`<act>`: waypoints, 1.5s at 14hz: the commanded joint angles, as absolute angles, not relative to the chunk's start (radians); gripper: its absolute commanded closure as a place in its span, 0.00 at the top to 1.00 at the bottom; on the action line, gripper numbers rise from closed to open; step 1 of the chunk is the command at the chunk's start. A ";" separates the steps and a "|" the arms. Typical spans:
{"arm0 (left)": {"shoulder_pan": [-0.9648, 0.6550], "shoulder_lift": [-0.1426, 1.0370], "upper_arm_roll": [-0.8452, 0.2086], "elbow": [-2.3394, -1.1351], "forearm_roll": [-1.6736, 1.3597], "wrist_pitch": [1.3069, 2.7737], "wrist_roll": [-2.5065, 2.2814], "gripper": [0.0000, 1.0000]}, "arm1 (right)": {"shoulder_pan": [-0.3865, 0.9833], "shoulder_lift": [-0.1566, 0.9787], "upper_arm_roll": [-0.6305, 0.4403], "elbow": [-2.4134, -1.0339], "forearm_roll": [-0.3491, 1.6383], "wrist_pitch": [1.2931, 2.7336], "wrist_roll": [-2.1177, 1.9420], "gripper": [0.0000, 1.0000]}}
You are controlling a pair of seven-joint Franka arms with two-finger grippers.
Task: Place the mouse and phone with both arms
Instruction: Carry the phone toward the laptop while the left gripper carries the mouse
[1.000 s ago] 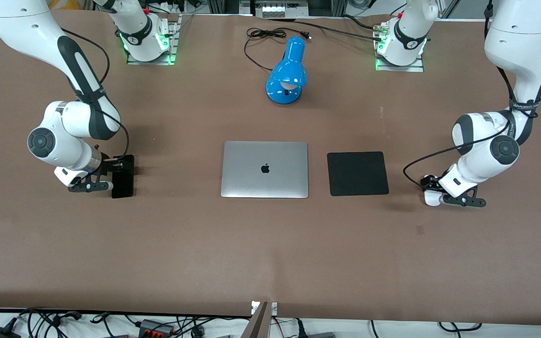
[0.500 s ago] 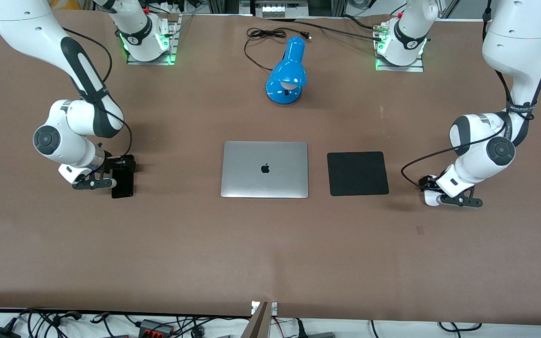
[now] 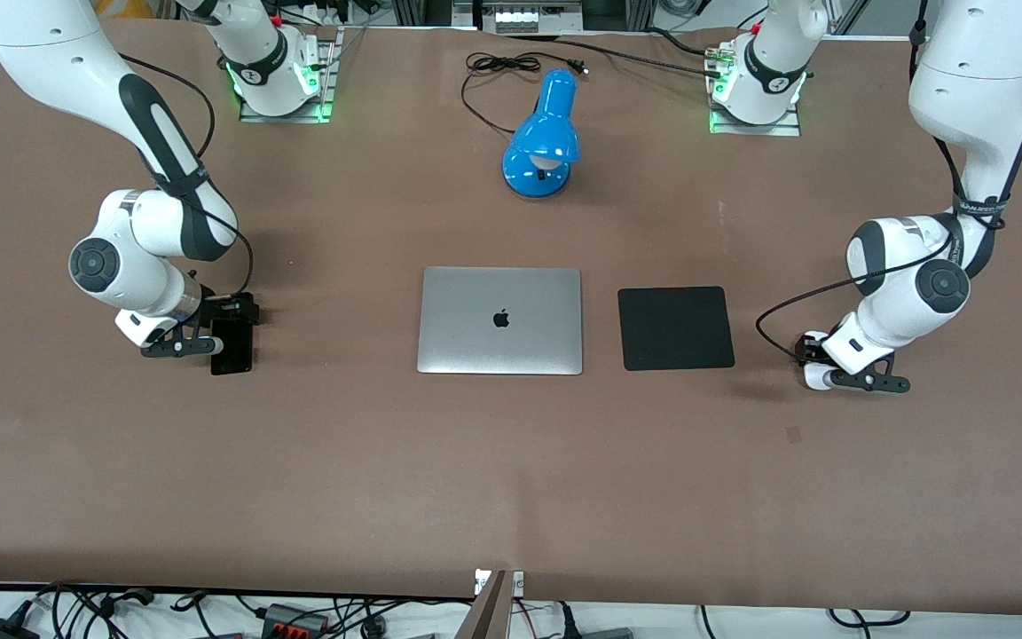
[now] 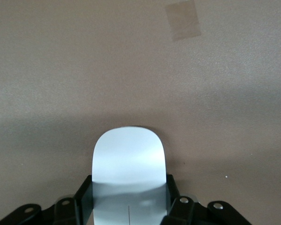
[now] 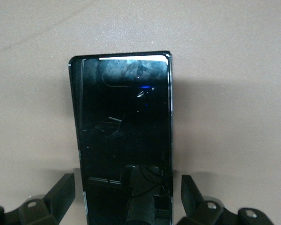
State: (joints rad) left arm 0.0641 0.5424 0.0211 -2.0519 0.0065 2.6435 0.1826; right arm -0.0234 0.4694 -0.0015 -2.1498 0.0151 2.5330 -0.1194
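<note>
The black phone has my fingers at both long edges of the black phone (image 5: pixel 122 117), so my right gripper should close now. Closing now would hold the phone.
The white mouse (image 3: pixel 816 378) lies on the brown table toward the left arm's end. My left gripper (image 3: pixel 820 367) is down on it. In the left wrist view the gripper (image 4: pixel 129 199) has its fingers (image 4: pixel 83 199) pressed against both sides of the mouse (image 4: pixel 129 157). The black phone (image 3: pixel 233 355) lies flat toward the right arm's end. My right gripper (image 3: pixel 224 341) is low over the end of it farther from the front camera. In the right wrist view the gripper (image 5: pixel 128 192) is open, its fingers (image 5: pixel 61 192) standing a small gap off each long edge of the phone (image 5: pixel 122 117).
A closed silver laptop (image 3: pixel 500 319) lies mid-table with a square black mouse pad (image 3: pixel 675 327) beside it, between the laptop and the mouse. A blue desk lamp (image 3: pixel 542 142) and its black cable (image 3: pixel 502 67) are near the bases. A tape patch (image 3: pixel 793 434) is near the mouse.
Both arms have come down and shifted slightly toward the table's middle. The right gripper now covers more of the phone. The mouse and the phone have not moved.
</note>
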 commanded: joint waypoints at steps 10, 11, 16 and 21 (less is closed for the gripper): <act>0.060 0.454 0.011 -1.903 0.023 2.336 0.181 0.47 | -0.029 0.474 0.000 -2.142 0.014 2.560 -0.130 0.31; 0.058 0.454 0.011 -1.857 0.023 2.262 0.176 0.47 | -0.022 0.476 0.003 -2.123 0.014 2.559 -0.121 0.29; 0.015 0.443 -0.078 -1.741 0.020 1.997 0.010 0.47 | 0.138 0.497 0.005 -2.014 0.031 2.517 0.029 0.28; -0.047 0.451 -0.181 -1.825 0.023 2.092 -0.230 0.47 | 0.296 0.601 0.003 -1.896 0.031 2.503 0.236 0.28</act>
State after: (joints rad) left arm -0.0143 0.4537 -0.1694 -1.7665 0.0064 2.0283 -0.1433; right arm 0.2648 0.5468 0.0129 -1.9629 0.0175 2.5218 0.2078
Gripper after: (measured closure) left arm 0.379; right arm 0.203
